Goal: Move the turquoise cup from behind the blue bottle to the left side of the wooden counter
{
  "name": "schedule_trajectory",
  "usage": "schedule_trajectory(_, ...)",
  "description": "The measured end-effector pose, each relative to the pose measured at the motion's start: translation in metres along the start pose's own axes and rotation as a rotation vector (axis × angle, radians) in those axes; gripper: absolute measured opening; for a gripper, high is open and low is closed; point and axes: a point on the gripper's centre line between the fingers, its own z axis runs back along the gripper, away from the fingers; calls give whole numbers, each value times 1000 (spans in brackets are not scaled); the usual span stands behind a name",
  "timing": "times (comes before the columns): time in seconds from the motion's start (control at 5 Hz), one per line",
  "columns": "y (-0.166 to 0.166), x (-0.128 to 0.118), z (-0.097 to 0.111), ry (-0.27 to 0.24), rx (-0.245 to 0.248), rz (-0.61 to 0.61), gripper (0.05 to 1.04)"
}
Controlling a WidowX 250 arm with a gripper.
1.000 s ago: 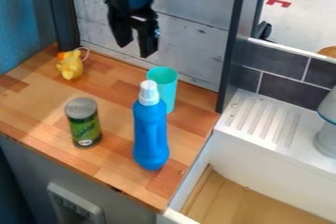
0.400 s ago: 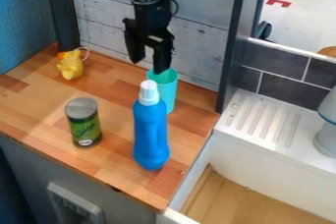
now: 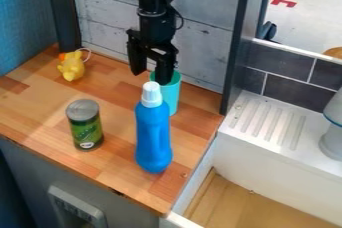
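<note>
I should next grab the cup by its rim with my gripper, to move the turquoise cup [image 3: 172, 94] along the wooden counter past the green can.
The gripper [image 3: 150, 78] hangs open at the upper middle, pointing down with a gap between its fingers. Its right finger is at the mouth of a turquoise cup [image 3: 172, 94], overlapping the rim in view; whether it touches or reaches inside I cannot tell. The left finger is outside the cup, over its left side. In front of the cup stands a blue bottle [image 3: 153, 134] with a white cap, upright. A green can [image 3: 85, 126] with a grey top stands to the left. Farther back on the left sits a small yellow toy [image 3: 71, 66] with an orange part.
These things stand on a wooden counter [image 3: 120, 102] backed by a grey plank wall [image 3: 200, 42]. A dark post [image 3: 237, 47] rises at its back right corner. To the right are a white sink [image 3: 280, 157] with a ridged drainboard and a grey-white object [image 3: 332, 134] at the edge.
The gripper has moved right and down, from above the counter's back edge to the cup's mouth. It remains open. The cup, bottle, can and toy have not moved.
</note>
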Motion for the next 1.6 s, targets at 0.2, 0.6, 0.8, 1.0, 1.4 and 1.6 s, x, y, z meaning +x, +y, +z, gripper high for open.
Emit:
schedule_trajectory(0.2,2,-3,-4,26,11,7,693)
schedule_trajectory(0.6,-2,-1,-4,13,-15,-6,231)
schedule_trajectory(0.8,-8,-5,-7,14,-38,-16,110)
schedule_trajectory(1.0,-15,-10,9,-41,-49,-16,91)
schedule_trajectory(1.4,4,-53,78,-261,-16,46,91)
schedule_trajectory(1.6,44,-78,93,-287,48,143,91)
